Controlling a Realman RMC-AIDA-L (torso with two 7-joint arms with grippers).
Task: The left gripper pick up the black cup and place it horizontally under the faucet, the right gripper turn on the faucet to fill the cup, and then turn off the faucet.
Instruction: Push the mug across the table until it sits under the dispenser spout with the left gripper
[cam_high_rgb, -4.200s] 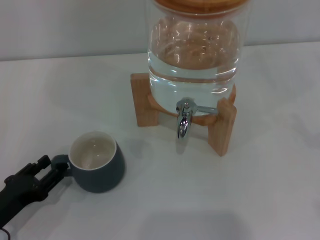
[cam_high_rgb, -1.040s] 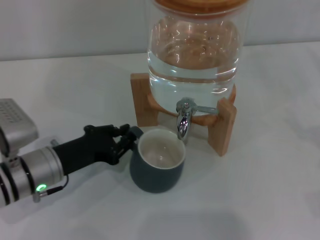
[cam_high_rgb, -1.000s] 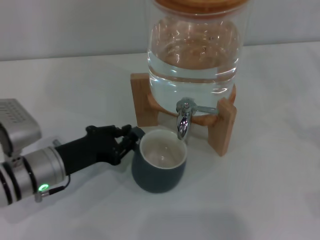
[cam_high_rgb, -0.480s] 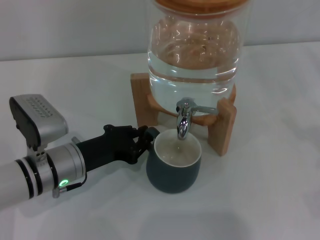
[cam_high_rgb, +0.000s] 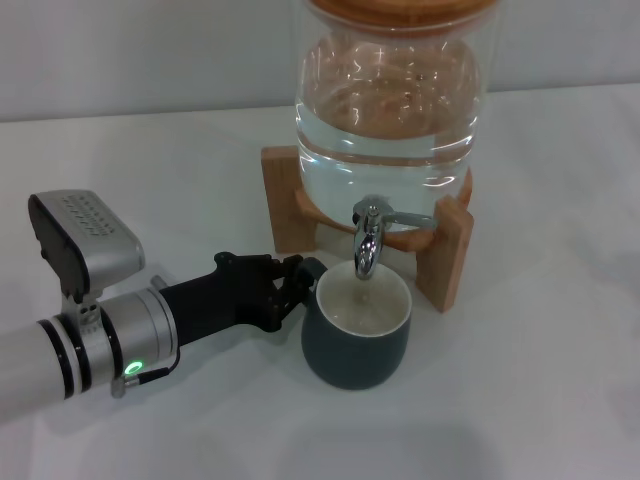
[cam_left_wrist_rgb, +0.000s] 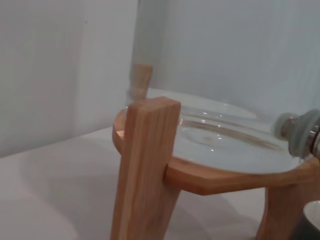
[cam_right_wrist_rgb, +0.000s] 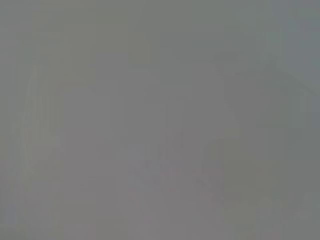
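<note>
My left gripper should release the cup now. The black cup's base (cam_high_rgb: 352, 378) is at the tabletop under the spout (cam_high_rgb: 354, 393), so the cup would stay there.
The black cup (cam_high_rgb: 357, 335) stands upright on the white table, its cream inside directly below the spout of the chrome faucet (cam_high_rgb: 368, 243). My left gripper (cam_high_rgb: 296, 283), on a silver-grey arm with a green light, is shut on the cup's handle at the cup's left side. The faucet is fitted to a large glass jar (cam_high_rgb: 390, 110) of water; its thin lever points right. In the left wrist view the faucet's base (cam_left_wrist_rgb: 300, 136) shows at one edge and a sliver of the cup (cam_left_wrist_rgb: 311, 225) in a corner. My right gripper is out of view; the right wrist view is a blank grey.
The jar rests on a wooden stand (cam_high_rgb: 443, 255) whose legs flank the faucet, one close to the right of the cup. The stand's left leg (cam_left_wrist_rgb: 145, 170) stands upright left of centre in the left wrist view. The white table (cam_high_rgb: 540, 400) extends around.
My left gripper has carried the cup from the front left rightwards to beneath the faucet spout, with a last small shift right in the final half second.
</note>
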